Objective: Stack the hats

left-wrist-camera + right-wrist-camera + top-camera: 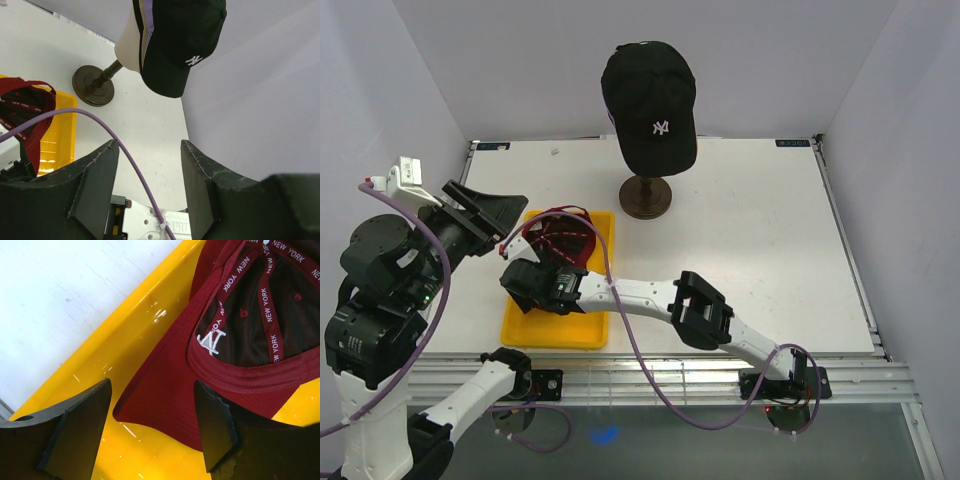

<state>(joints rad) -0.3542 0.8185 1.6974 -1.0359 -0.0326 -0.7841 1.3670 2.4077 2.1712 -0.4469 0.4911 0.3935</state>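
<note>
I should grab the dark red cap by its brim's side edge [144, 404] with my right gripper next, so the cap's crown opening stays free to stack.
A black cap with white NY [650, 105] tops the stack on the mannequin head; a lavender cap edge [147, 30] shows beneath it in the left wrist view, where the black cap [182, 42] is also seen. A dark red cap [560, 237] lies upside down in the yellow tray [555, 333]. My right gripper [525, 280] is open just above its brim [165, 390], jaws astride it, not closed. My left gripper [505, 212] is open and empty, raised left of the tray. The tan cap and the gold R cap are hidden.
The mannequin's dark round stand [646, 197] sits on the white table behind the tray. A purple cable [120, 145] crosses the left wrist view. White walls enclose the table on three sides.
</note>
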